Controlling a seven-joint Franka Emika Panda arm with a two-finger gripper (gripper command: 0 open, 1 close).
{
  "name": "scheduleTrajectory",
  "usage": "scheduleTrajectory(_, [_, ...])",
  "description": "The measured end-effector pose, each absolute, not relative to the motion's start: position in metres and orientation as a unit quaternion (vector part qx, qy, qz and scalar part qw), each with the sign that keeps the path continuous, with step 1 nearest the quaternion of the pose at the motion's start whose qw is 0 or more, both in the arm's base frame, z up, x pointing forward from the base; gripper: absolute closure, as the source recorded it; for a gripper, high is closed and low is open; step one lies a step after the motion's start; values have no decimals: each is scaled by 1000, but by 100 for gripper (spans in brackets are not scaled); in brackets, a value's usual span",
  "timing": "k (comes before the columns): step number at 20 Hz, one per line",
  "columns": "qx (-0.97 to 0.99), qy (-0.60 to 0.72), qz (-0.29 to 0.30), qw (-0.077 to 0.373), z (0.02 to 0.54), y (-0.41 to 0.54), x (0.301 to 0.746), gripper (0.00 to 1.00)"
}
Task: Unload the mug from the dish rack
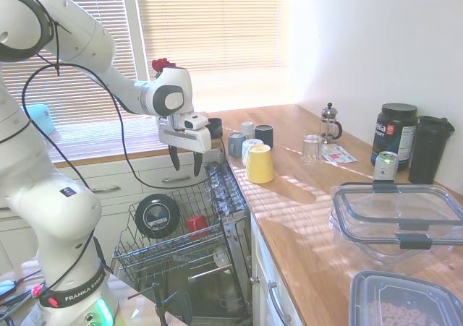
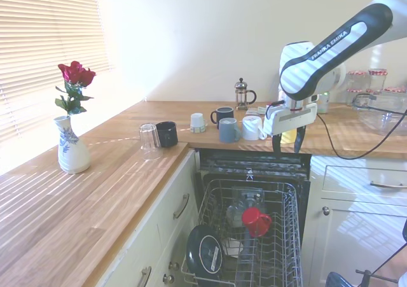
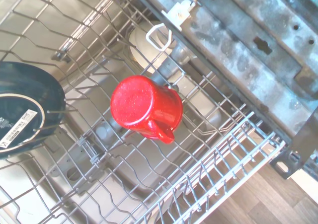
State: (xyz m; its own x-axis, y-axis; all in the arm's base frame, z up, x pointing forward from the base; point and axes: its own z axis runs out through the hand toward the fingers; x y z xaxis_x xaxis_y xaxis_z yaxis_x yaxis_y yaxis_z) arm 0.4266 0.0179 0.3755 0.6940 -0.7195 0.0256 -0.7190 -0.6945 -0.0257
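My gripper should next grab the mug by its narrow handle (image 3: 163,133) sticking out sideways to unload it, since the upside-down mug shows a wide round body (image 3: 136,103).
The small glossy red mug (image 1: 196,224) (image 2: 256,221) (image 3: 146,108) rests upside down in the grey wire dish rack (image 1: 137,257) (image 2: 285,249) (image 3: 226,149), its handle sticking out sideways. My gripper (image 1: 184,164) (image 2: 287,142) hangs well above the rack, near counter height, fingers pointing down. It is open and holds nothing. In the wrist view the mug lies about mid-picture, seen from above.
A dark round plate (image 1: 157,215) (image 2: 204,251) (image 3: 22,114) stands in the rack beside the mug. The wooden counter (image 1: 304,225) (image 2: 82,198) carries a yellow cup (image 1: 259,163), several other mugs (image 2: 228,129), a glass (image 2: 149,140) and a French press (image 1: 330,123). A flower vase (image 2: 70,147) stands nearby.
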Motion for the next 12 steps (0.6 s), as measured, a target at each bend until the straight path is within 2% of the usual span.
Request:
scheduleTrajectory(6, [-926,377,-10,2,368,30,427,0])
scheduleTrajectory(12, [-953,302,-12,-27,333,77,430,0])
